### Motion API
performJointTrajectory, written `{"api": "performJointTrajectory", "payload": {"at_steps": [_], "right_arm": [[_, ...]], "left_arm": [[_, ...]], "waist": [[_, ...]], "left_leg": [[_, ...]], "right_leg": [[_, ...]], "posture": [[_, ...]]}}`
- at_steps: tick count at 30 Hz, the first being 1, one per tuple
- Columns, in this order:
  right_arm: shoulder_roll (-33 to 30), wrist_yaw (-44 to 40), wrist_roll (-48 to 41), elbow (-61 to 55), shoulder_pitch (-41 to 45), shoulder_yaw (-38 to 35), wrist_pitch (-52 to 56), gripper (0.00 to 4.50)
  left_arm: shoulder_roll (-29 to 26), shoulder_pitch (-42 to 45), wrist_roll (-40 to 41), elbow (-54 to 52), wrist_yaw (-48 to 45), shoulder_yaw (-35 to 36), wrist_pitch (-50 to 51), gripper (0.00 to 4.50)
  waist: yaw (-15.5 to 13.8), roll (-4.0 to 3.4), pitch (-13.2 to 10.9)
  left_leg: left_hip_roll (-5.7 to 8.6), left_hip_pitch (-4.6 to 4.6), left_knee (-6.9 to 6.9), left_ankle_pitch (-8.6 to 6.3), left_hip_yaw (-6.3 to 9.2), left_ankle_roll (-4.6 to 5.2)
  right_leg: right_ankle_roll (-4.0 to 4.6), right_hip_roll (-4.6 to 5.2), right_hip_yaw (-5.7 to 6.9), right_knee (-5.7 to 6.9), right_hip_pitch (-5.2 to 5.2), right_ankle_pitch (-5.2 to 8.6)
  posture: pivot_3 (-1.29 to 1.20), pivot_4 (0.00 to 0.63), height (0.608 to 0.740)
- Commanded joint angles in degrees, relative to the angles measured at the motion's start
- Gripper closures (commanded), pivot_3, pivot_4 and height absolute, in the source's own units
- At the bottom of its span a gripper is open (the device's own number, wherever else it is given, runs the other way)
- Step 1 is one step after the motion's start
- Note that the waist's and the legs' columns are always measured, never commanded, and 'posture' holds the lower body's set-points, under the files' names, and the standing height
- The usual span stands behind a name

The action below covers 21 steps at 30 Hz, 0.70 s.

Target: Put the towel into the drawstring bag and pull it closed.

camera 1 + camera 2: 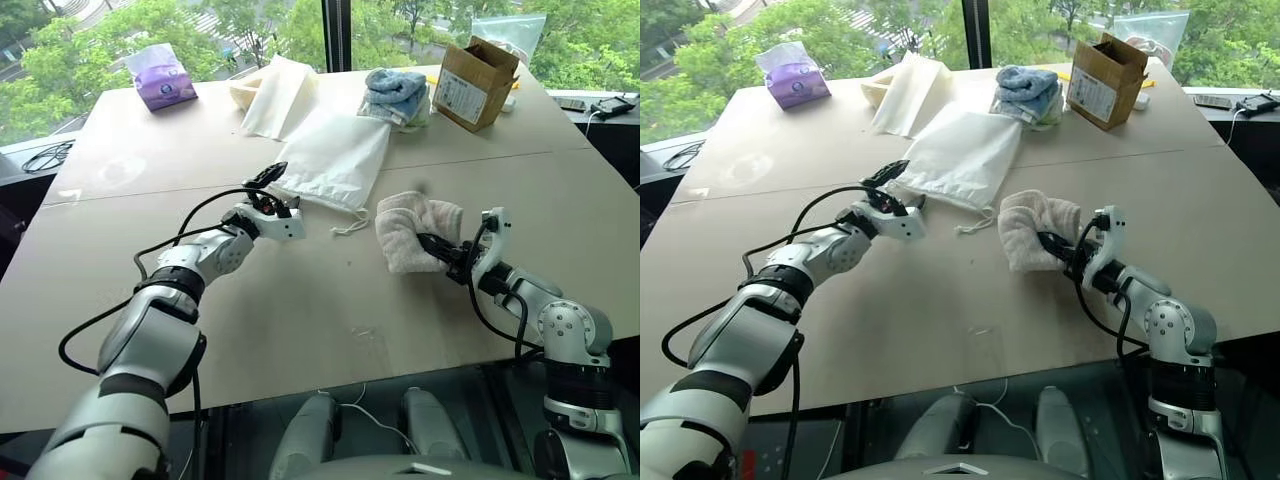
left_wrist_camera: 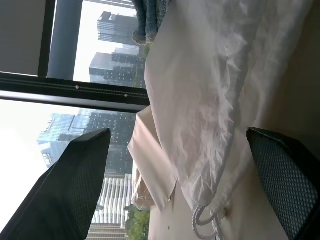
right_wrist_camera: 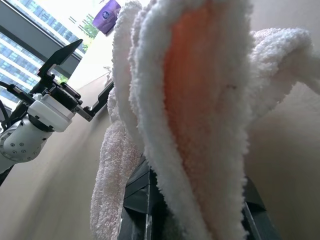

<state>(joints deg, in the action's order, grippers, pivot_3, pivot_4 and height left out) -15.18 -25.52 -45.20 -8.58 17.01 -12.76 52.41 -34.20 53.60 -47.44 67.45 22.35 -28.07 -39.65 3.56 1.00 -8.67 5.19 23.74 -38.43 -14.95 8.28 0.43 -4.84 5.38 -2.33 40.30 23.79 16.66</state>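
The drawstring bag (image 1: 335, 160) is lying flat on the tabletop, so my left gripper will next pinch it by the raised edge of its corded opening.
The drawstring bag (image 1: 335, 160) lies flat on the table, its corded mouth (image 1: 350, 222) facing me. My left gripper (image 1: 274, 192) hovers at the bag's near left corner with its fingers wide open and nothing between them. In the left wrist view the bag (image 2: 210, 100) lies between the two fingers (image 2: 70, 185), cord loops (image 2: 205, 220) at its edge. To the right of the bag's mouth, the cream towel (image 1: 410, 228) hangs bunched and lifted, with my right gripper (image 1: 430, 243) shut on its near edge. The towel (image 3: 190, 100) drapes over the fingers in the right wrist view.
At the back of the table are a purple tissue pack (image 1: 160, 77), a flat cream cloth sheet (image 1: 275, 95), a stack of blue towels (image 1: 395, 95) and an open cardboard box (image 1: 475, 82). Windows stand behind the table. A seam (image 1: 520, 155) crosses the tabletop.
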Motion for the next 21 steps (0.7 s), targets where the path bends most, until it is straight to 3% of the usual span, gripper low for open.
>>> {"api": "performJointTrajectory", "payload": {"at_steps": [1, 17, 21], "right_arm": [[-0.2, 0.3, -1.5, -2.9, -0.3, -0.6, -0.3, 4.50], [0.5, 2.3, -1.9, -4.4, -1.5, -0.7, -0.8, 4.50], [0.8, 2.5, -1.9, -4.6, -1.8, -0.6, -0.9, 4.50]], "left_arm": [[0.0, 2.3, -0.1, 0.9, 1.0, -0.4, 1.7, 0.00], [2.7, 6.1, 3.8, 5.7, -4.3, -0.1, 8.1, 0.00], [2.7, 6.8, 3.1, 5.8, -5.5, -1.3, 6.5, 1.29]], "waist": [[0.2, 0.00, 0.0], [0.3, 0.01, 0.0], [0.3, 0.01, 0.0]], "left_leg": [[0.00, 0.00, 0.00, 0.00, 0.00, 0.00], [0.02, 0.00, -0.03, 0.00, 0.00, 0.00], [0.03, 0.00, -0.03, 0.00, -0.01, 0.00]], "right_leg": [[0.00, 0.00, 0.00, 0.00, 0.00, 0.00], [0.00, 0.00, -0.01, 0.09, 0.03, 0.00], [0.00, 0.02, -0.02, 0.09, 0.03, 0.00]], "posture": [[0.00, 0.150, 0.740], [0.00, 0.150, 0.740], [0.00, 0.150, 0.740]]}}
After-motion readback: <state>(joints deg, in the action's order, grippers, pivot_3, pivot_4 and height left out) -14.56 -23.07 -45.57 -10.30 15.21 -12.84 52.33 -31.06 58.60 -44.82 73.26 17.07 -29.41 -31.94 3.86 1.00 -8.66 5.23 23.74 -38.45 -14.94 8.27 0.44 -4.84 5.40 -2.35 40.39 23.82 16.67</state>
